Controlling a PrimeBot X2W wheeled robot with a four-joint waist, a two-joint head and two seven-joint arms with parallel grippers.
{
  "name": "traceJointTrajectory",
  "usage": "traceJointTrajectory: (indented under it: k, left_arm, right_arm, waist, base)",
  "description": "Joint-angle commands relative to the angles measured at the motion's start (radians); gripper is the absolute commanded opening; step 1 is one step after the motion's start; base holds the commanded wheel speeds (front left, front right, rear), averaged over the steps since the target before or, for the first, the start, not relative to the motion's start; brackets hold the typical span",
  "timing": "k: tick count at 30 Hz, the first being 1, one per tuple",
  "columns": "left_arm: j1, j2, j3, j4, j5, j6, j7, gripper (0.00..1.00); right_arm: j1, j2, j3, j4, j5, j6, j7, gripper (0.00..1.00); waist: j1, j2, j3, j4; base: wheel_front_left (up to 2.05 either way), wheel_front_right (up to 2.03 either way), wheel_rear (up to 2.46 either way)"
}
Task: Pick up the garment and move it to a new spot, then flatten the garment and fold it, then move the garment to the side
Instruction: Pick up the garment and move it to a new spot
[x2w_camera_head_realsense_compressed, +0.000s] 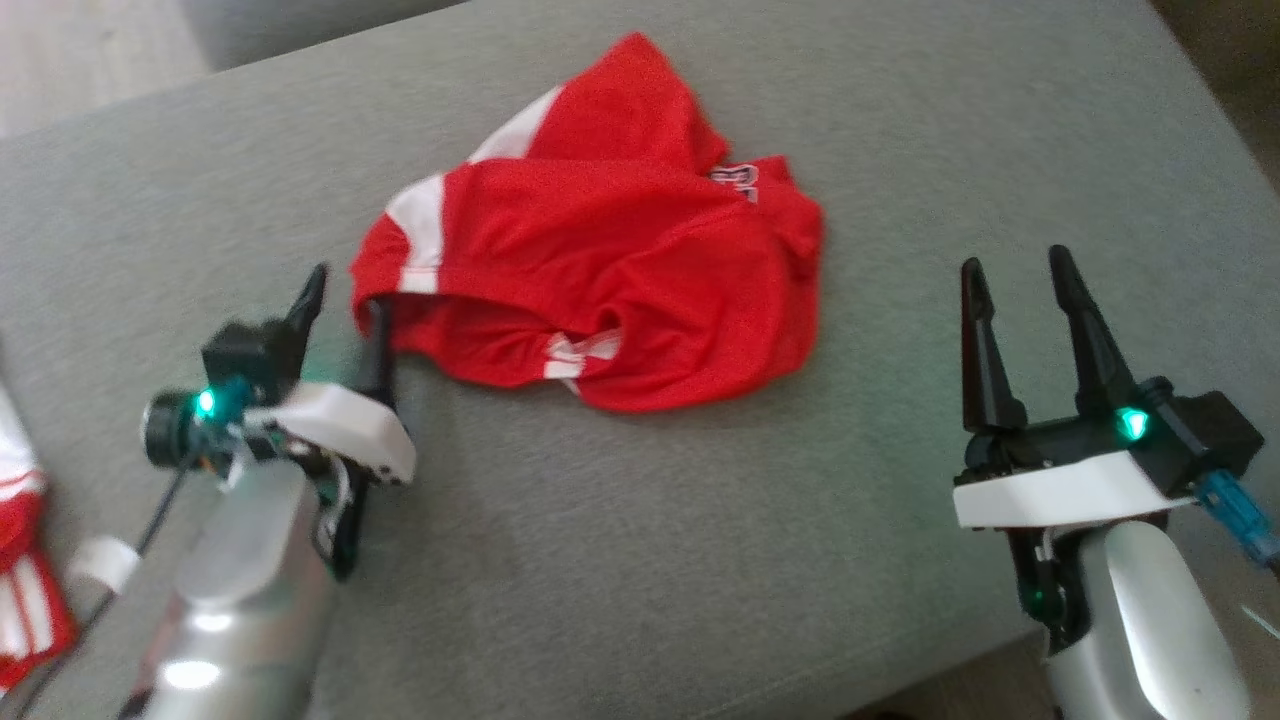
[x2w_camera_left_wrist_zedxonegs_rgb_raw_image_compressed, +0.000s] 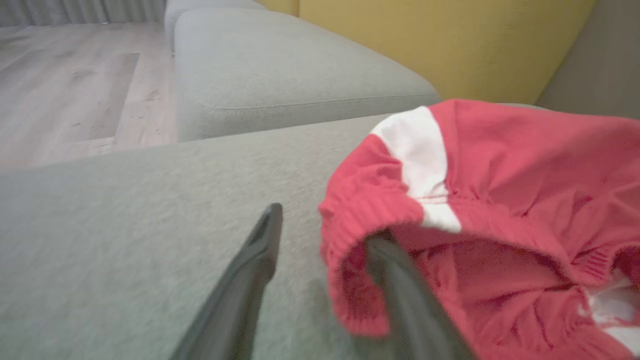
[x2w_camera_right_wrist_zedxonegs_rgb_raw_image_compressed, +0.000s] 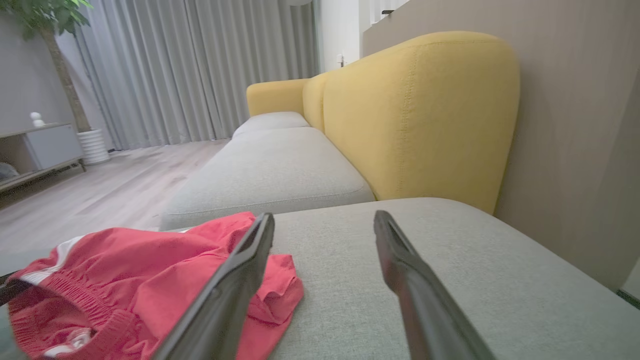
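My left gripper needs to grab the garment's elastic waistband edge next. That edge arches up open while the crumpled body (x2w_camera_head_realsense_compressed: 648, 246) (x2w_camera_left_wrist_zedxonegs_rgb_raw_image_compressed: 540, 159) lies slack.
A red garment (x2w_camera_head_realsense_compressed: 600, 280) with white stripes lies crumpled on the grey cushion (x2w_camera_head_realsense_compressed: 700, 560), near its middle. My left gripper (x2w_camera_head_realsense_compressed: 348, 290) is at the garment's left edge, jaws open. In the left wrist view the garment's elastic waistband (x2w_camera_left_wrist_zedxonegs_rgb_raw_image_compressed: 360, 210) drapes over the tip of the right-hand finger (x2w_camera_left_wrist_zedxonegs_rgb_raw_image_compressed: 405, 295), while the other finger (x2w_camera_left_wrist_zedxonegs_rgb_raw_image_compressed: 250, 270) stands apart on bare cushion. My right gripper (x2w_camera_head_realsense_compressed: 1015, 260) is open and holds nothing, a little to the right of the garment. The right wrist view shows the garment (x2w_camera_right_wrist_zedxonegs_rgb_raw_image_compressed: 150, 270) at lower left beside my right gripper (x2w_camera_right_wrist_zedxonegs_rgb_raw_image_compressed: 325, 217).
Another red and white cloth (x2w_camera_head_realsense_compressed: 25, 560) lies at the far left edge. A yellow backrest (x2w_camera_right_wrist_zedxonegs_rgb_raw_image_compressed: 420, 110) and a wall stand behind the cushion. A second grey cushion (x2w_camera_left_wrist_zedxonegs_rgb_raw_image_compressed: 280, 70) adjoins it, with wooden floor (x2w_camera_left_wrist_zedxonegs_rgb_raw_image_compressed: 65, 85) beyond. The cushion's front edge (x2w_camera_head_realsense_compressed: 960, 660) runs near my right arm.
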Motion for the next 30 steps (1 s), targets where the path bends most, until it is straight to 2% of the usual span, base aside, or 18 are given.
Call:
traceJointTrajectory:
  k: [1,2,6,8,9,13,17,23,30]
  left_arm:
    - [0.004,0.0,0.044,-0.04,-0.006,0.008,-0.029,1.0]
    - [0.031,-0.006,0.05,-0.064,0.0,0.015,-0.032,1.0]
    - [0.188,-0.042,0.133,-0.304,0.049,0.066,-0.034,1.0]
    - [0.28,-0.065,0.166,-0.421,0.085,0.075,-0.034,1.0]
    - [0.28,-0.065,0.166,-0.421,0.085,0.075,-0.034,1.0]
    - [0.436,-0.098,0.204,-0.625,0.174,0.09,-0.034,1.0]
    - [0.559,-0.112,0.223,-0.78,0.26,0.131,-0.034,1.0]
    - [0.683,-0.118,0.198,-0.86,0.305,0.185,-0.034,1.0]
    - [0.733,-0.12,0.153,-0.839,0.328,0.198,-0.034,1.0]
  right_arm:
    - [-0.009,0.004,0.003,-0.025,-0.016,0.007,-0.002,1.0]
    - [-0.003,0.004,-0.002,-0.023,-0.02,0.007,-0.002,1.0]
    - [0.026,0.004,-0.025,-0.014,-0.033,0.007,-0.002,1.0]
    - [0.048,0.004,-0.037,-0.008,-0.037,0.007,-0.002,1.0]
    - [0.048,0.004,-0.037,-0.008,-0.037,0.007,-0.002,1.0]
    - [0.09,0.004,-0.044,0.003,-0.049,0.007,-0.002,1.0]
    - [0.122,0.004,-0.05,0.006,-0.07,0.007,-0.002,1.0]
    - [0.193,0.004,-0.053,-0.018,-0.086,0.007,-0.002,1.0]
    - [0.28,0.004,-0.059,-0.037,-0.093,0.007,-0.002,1.0]
  waist:
    - [-0.0001,0.0,-0.012,0.057]
    - [-0.0001,0.0,-0.018,0.074]
    - [-0.0001,0.0,-0.053,0.145]
    - [-0.0001,0.0,-0.078,0.183]
    - [-0.0001,0.0,-0.078,0.183]
    - [-0.0001,0.0,-0.127,0.238]
    - [-0.0001,0.0,-0.167,0.269]
    - [-0.0001,0.0,-0.219,0.305]
    - [-0.0001,0.0,-0.251,0.325]
  base:
    - [0.0,0.0,0.0]
    - [0.0,0.0,0.0]
    - [0.0,0.0,0.0]
    - [0.0,0.0,0.0]
    - [0.0,0.0,0.0]
    - [0.0,0.0,0.0]
    - [0.0,0.0,0.0]
    - [0.0,0.0,0.0]
    - [0.0,0.0,0.0]
